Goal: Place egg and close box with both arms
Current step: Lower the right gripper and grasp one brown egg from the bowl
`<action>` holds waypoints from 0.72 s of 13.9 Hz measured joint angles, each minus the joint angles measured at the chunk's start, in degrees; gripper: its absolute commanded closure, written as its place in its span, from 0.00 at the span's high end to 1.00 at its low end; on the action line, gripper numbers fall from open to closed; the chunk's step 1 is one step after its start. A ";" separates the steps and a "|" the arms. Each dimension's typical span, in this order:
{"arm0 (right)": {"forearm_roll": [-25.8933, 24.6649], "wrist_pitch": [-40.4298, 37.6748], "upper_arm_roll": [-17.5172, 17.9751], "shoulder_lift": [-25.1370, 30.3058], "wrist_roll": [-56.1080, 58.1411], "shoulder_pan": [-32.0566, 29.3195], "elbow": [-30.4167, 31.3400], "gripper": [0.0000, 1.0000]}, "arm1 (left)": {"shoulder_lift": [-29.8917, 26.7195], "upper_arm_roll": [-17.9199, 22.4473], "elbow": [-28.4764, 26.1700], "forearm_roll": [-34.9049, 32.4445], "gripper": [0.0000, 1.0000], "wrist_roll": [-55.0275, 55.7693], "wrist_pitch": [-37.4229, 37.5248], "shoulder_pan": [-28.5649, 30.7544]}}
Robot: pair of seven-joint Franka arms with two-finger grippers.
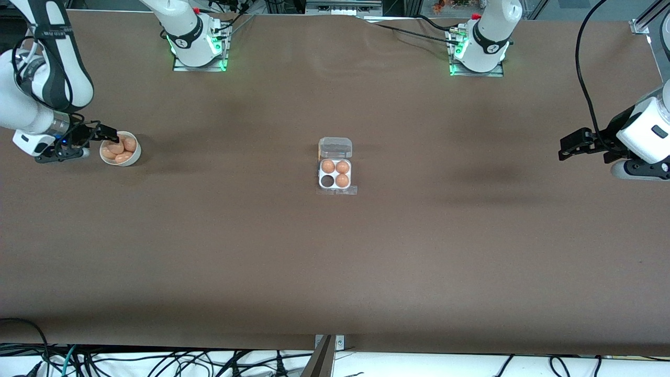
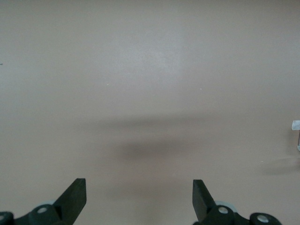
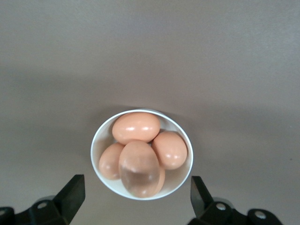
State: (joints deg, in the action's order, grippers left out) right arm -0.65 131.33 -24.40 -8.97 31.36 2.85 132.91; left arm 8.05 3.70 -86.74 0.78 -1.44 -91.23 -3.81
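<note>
My fingers are still above the white bowl (image 1: 120,150), short of the top egg's middle (image 1: 115,148), so my right gripper should first lower about 3 cm toward the top egg, then close on it.
The egg box (image 1: 335,174) lies mid-table, its clear lid (image 1: 335,147) folded open toward the robots' bases. Three tan-orange eggs (image 1: 335,171) fill it; the cell nearest the front camera toward the right arm's end is dark and empty. A round white bowl (image 1: 120,150) holds several eggs (image 3: 139,168) near the right arm's end of the table. My right gripper (image 1: 107,134) is open over the bowl's edge; in the right wrist view its fingers (image 3: 74,196) stand wide beside the bowl (image 3: 187,176). My left gripper (image 1: 570,146) is open and empty over bare table at the left arm's end.
The brown table cloth (image 1: 335,262) spreads wide around the box. A white corner of something (image 2: 296,125) shows at the edge of the left wrist view. Cables hang along the table's edge nearest the front camera.
</note>
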 measured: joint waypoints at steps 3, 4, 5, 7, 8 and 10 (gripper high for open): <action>0.00 0.01 0.09 -2.00 0.07 0.94 -1.03 1.00 | 0.00 0.00 0.00 0.00 1.00 0.00 0.00 0.00; 0.00 -0.02 0.12 -2.34 0.07 1.29 -1.06 1.00 | 0.00 0.00 0.00 0.00 1.00 0.00 0.00 0.00; 0.00 -0.05 0.13 -2.72 0.07 1.55 -1.06 1.00 | 0.00 0.00 0.00 0.00 1.00 0.00 0.00 0.00; 0.00 -0.06 0.13 -3.58 0.17 1.75 -1.06 1.00 | 0.00 0.00 0.00 0.00 1.00 0.00 0.00 0.00; 0.00 -0.06 0.13 -3.94 0.67 1.76 -1.07 1.00 | 0.00 0.00 0.00 0.00 1.00 0.00 0.00 0.00; 0.00 -0.06 0.12 -4.48 2.49 1.73 -1.07 0.98 | 0.00 0.01 0.00 0.00 1.00 0.00 0.00 0.00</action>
State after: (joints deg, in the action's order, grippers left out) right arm -0.65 131.27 -24.28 -13.45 33.84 4.59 131.84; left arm 8.05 3.71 -86.74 0.78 -1.44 -91.23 -3.81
